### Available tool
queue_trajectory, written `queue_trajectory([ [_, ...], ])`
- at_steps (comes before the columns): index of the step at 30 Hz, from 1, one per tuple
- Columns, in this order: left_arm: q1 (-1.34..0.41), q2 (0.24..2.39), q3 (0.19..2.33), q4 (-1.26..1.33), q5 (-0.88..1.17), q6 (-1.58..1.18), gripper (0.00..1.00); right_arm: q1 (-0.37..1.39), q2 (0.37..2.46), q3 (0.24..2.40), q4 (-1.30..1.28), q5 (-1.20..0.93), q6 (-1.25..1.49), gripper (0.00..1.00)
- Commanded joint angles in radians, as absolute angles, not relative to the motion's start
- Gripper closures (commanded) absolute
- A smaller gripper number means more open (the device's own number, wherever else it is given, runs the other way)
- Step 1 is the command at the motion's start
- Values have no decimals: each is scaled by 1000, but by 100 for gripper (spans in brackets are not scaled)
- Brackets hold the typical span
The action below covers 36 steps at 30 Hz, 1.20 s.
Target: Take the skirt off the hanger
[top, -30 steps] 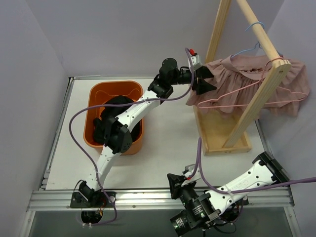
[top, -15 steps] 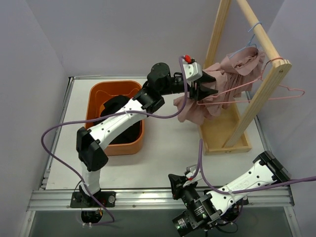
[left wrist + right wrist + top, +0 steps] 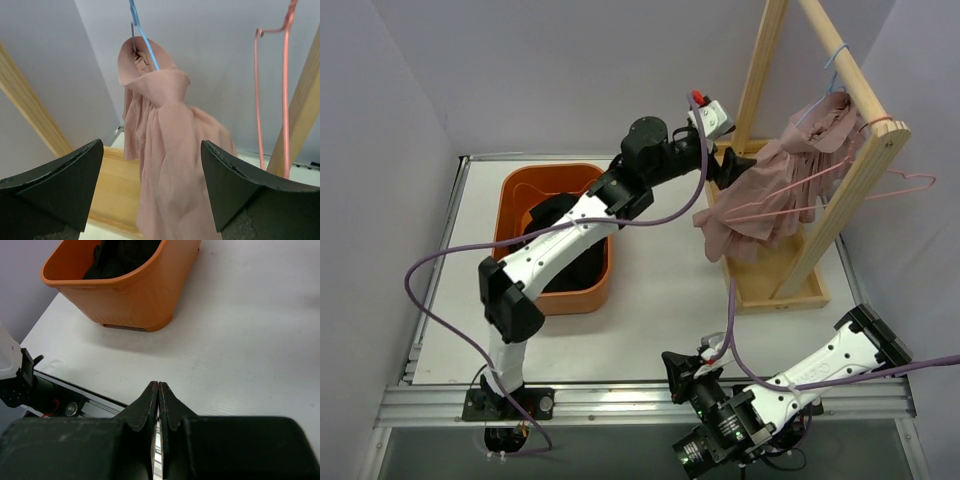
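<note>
My left gripper is to grab the skirt's bunched side fold [image 3: 762, 190] below the waistband next, which leaves the skirt's top and blue hanger [image 3: 833, 62] free for removal.
The pink skirt [image 3: 770, 195] hangs bunched in a long fold from the blue hanger [image 3: 833, 62] on the wooden rack's rail [image 3: 855, 80]. In the left wrist view the skirt [image 3: 170, 165] drapes over the blue hanger [image 3: 144, 37], its top caught on the wire. My left gripper [image 3: 732, 166] hovers just left of the cloth, jaws open [image 3: 151, 150] with nothing between them; the skirt hangs a little beyond the fingertips. My right gripper [image 3: 158, 386] is shut and empty, low over the table's near edge [image 3: 677, 366].
A bare pink hanger [image 3: 890, 185] hangs on the rail to the right of the skirt, also seen as the pink hanger [image 3: 286, 75]. The rack's wooden base [image 3: 770, 275] sits under the skirt. An orange bin [image 3: 555, 240] holding dark clothes stands at left.
The left gripper, which was dragging the skirt leftward off the blue hanger, has opened and let go. The skirt swung back and now hangs bunched from the blue hanger.
</note>
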State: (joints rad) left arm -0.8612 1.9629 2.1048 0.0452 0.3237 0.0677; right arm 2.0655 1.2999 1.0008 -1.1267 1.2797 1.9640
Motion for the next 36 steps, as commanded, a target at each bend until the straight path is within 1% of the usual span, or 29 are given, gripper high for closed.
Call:
queue_trajectory([
  [1,-864,2109,2330,-69,392,-55,12,2075,1287,1006,-1175,1333,2010,100],
  [2,-865,2144,2379,-78,419,-66,12,2075,1290,1018,-1177,1333,2003,100],
  [3,-865,2219,2489,-89,446,-90,12,2075,1296,1025,-1177,1332,1996,100],
  [5,-867,2297,2619,-162,512,-116,12,2079,1305,1043,-1175,1328,1973,100],
  [6,-867,2369,2749,-225,514,-123,12,2079,1308,1049,-1177,1327,1964,100],
  [7,-865,2396,2801,-250,515,-126,12,2079,1315,1054,-1175,1324,1954,100],
  [8,-864,2416,2830,-268,515,-127,12,2082,1318,1058,-1177,1324,1945,100],
  [9,-862,2422,2812,-256,514,-130,12,2082,1325,1065,-1177,1325,1945,100],
  [13,-851,2385,2686,-176,502,-120,10,2085,1315,1046,-1177,1333,1983,100],
  [15,-845,2423,2720,-204,538,-117,17,2088,1296,1029,-1177,1338,2005,100],
  [18,-844,2460,2796,-245,564,-120,34,2088,1276,1016,-1175,1344,2019,100],
  [19,-844,2454,2790,-239,566,-120,35,2088,1275,1011,-1175,1345,2020,100],
  [21,-844,2413,2709,-185,558,-124,38,2088,1275,1009,-1175,1348,2023,100],
  [22,-844,2399,2677,-164,552,-127,45,2088,1278,1011,-1175,1347,2022,100],
  [24,-841,2385,2651,-138,555,-143,53,2088,1287,1014,-1175,1344,2019,100],
  [25,-841,2390,2663,-138,560,-149,68,2088,1292,1017,-1177,1342,2016,100],
  [28,-841,2433,2761,-178,566,-170,98,2088,1302,1032,-1177,1342,2002,100],
  [30,-838,2445,2789,-183,587,-198,98,2088,1305,1045,-1177,1342,1985,100],
  [32,-831,2428,2772,-173,597,-227,98,2088,1310,1049,-1177,1341,1976,100],
  [36,-819,2344,2721,-152,591,-248,98,2089,1322,1055,-1175,1347,1977,100],
])
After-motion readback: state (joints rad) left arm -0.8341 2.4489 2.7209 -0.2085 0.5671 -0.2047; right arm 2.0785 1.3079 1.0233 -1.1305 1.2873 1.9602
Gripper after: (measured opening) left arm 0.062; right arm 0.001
